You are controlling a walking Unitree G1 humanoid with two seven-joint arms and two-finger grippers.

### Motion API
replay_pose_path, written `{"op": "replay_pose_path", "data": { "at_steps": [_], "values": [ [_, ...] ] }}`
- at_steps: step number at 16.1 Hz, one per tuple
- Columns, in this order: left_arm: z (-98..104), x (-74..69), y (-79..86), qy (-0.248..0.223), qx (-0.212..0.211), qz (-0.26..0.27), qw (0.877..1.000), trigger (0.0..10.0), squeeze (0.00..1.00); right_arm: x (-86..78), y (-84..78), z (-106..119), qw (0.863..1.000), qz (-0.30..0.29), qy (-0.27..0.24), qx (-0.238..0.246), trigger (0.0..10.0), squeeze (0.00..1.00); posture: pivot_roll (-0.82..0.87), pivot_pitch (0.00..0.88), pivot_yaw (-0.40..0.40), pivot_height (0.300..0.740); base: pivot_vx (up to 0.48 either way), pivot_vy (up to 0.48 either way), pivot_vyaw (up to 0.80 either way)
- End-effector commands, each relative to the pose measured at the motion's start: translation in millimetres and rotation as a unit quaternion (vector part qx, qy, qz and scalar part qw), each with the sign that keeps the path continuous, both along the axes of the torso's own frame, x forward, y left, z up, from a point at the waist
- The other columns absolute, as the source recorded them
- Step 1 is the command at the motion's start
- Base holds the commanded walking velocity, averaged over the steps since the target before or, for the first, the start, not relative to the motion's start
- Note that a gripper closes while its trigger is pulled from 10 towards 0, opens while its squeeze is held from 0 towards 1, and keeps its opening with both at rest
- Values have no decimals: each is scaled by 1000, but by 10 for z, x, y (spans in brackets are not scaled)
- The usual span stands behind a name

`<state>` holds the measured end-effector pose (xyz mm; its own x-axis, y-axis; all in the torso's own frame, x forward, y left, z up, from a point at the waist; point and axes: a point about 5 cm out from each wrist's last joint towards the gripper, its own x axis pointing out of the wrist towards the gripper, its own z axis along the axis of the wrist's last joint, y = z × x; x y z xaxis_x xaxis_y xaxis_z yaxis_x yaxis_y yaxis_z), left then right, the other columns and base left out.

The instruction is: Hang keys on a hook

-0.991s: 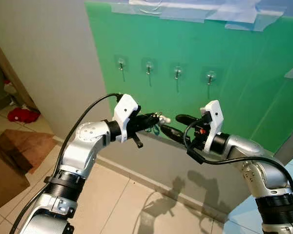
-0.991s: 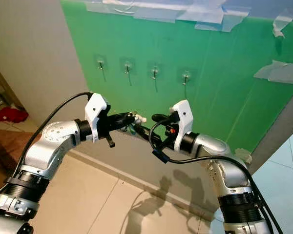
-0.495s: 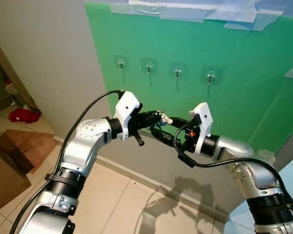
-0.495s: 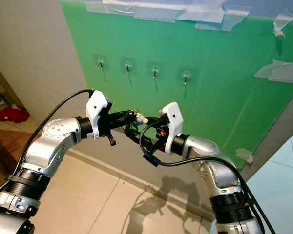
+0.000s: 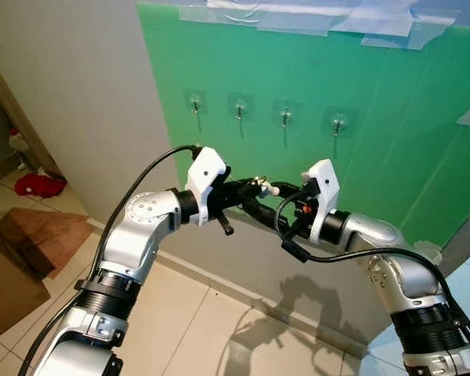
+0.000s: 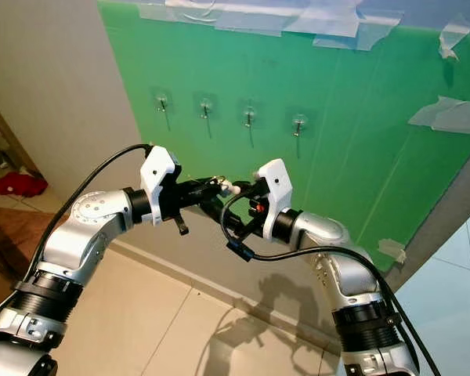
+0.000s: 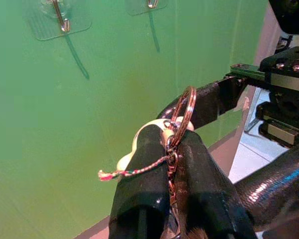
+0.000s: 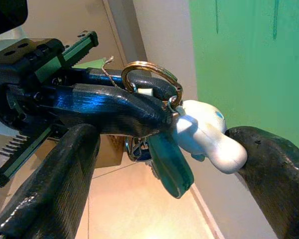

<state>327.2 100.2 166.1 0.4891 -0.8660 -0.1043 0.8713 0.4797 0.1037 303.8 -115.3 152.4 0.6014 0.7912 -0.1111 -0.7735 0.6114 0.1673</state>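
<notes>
My right gripper grabs the cream charm (image 5: 269, 188) (image 8: 205, 130) of the keys next, since it sticks out past my left gripper's fingers closed over the strap.
My left gripper (image 5: 253, 189) is shut on the keys (image 7: 183, 110): a gold ring with a white charm (image 8: 205, 133) and a teal tag (image 8: 169, 165). The ring stands up above the left fingertips (image 7: 148, 140). My right gripper (image 8: 162, 135) is open, with one black finger on each side of the charm and the left fingers; I cannot tell whether it touches them. Both grippers meet in front of the lower part of a green board (image 5: 376, 94). Several metal hooks (image 5: 285, 116) sit in a row on that board, above the grippers.
Grey wall runs below and to the left of the board. A tiled floor (image 5: 196, 329) lies beneath. At the far left are a red cloth (image 5: 35, 185) and a brown box (image 5: 12, 270). Tape strips hold the board's top edge.
My right gripper has moved left toward the left gripper, and its open fingers now flank the held keys. The left gripper has held its place, still shut on the keys.
</notes>
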Motion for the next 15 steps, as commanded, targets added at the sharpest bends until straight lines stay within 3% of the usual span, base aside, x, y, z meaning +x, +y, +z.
{"op": "replay_pose_path", "data": {
  "at_steps": [1,15],
  "values": [
    [94,-8,-76,-16,-1,-19,1000,0,0,30,52,43,1000,8,-16,-4,10000,0,-78,0,84,740,0,0,0],
    [117,-30,-43,-18,-3,-21,1000,0,0,39,-21,-50,1000,6,-6,-13,10000,0,-78,0,80,740,0,0,0]
  ]
}}
